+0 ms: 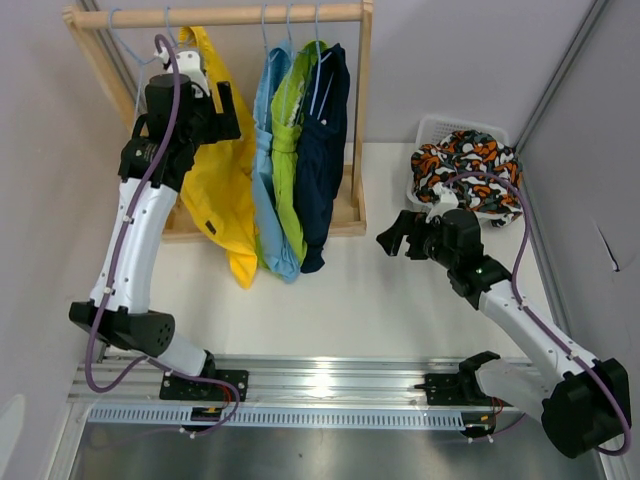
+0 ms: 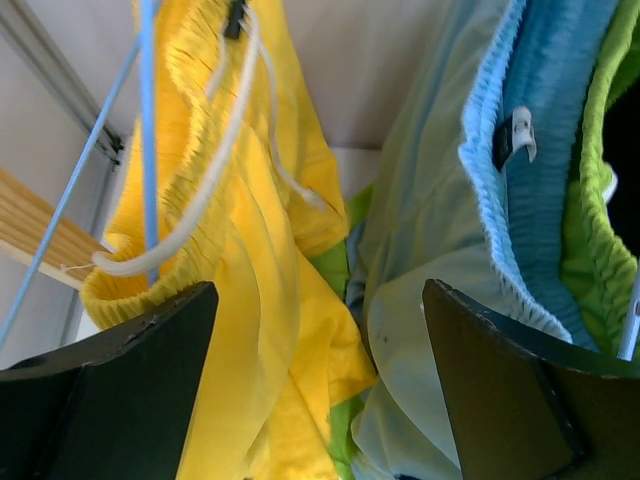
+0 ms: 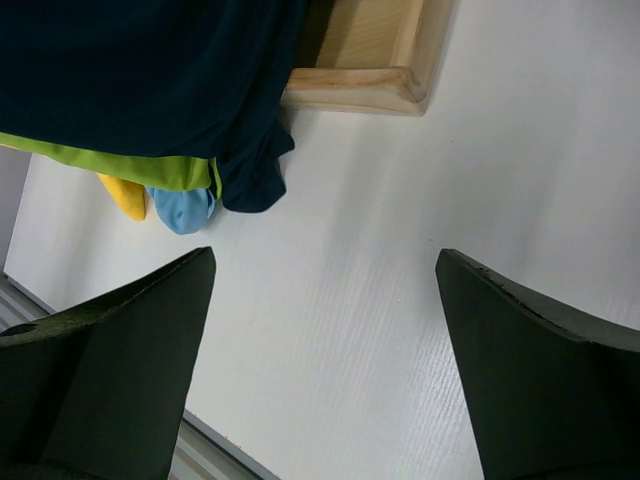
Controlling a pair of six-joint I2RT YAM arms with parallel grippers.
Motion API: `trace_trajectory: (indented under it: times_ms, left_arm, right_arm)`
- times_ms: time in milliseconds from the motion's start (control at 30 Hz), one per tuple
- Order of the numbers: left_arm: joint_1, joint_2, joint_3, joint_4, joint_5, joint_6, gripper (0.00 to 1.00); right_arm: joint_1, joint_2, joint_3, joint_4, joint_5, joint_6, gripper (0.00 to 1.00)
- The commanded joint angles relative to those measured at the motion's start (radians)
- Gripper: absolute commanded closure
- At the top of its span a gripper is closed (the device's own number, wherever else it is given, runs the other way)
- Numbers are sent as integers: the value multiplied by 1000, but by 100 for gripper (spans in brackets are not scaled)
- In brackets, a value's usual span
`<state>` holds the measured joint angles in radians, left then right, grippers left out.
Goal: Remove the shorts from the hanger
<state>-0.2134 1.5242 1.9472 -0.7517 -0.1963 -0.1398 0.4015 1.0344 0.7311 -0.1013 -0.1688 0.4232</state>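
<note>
The left gripper grabs the blue hanger by its near arm at the yellow waistband next, leaving the far waistband free to remove the shorts.
Yellow shorts hang on a blue hanger at the left of the wooden rack. Light blue, lime green and dark navy shorts hang bunched to their right. The patterned shorts lie in a white basket. My left gripper is open, raised beside the yellow waistband. In the left wrist view it faces the yellow shorts and the light blue shorts. My right gripper is open and empty over the table, right of the rack.
The rack's wooden base lies ahead of the right gripper, with the hems of the navy, lime green and light blue shorts draping onto the white table. Walls close in left and right.
</note>
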Motion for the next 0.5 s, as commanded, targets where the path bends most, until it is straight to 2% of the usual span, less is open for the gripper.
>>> trace_trajectory:
  times_ms: [0,100,300,467]
  left_arm:
    - [-4,-47,10,100,-89,-24,11]
    - [-4,-103,-17,143,-80,-24,10]
    - [-4,-148,39,104,-57,-15,9]
    - [9,-124,47,109,-84,16,6]
  right_arm:
    - [-9,-5,-9,23,8,-35,1]
    - [-15,9,-10,29,-1,-37,1]
    - [-18,45,-16,60,-12,-28,0]
    - [-20,55,-25,83,-24,-14,0]
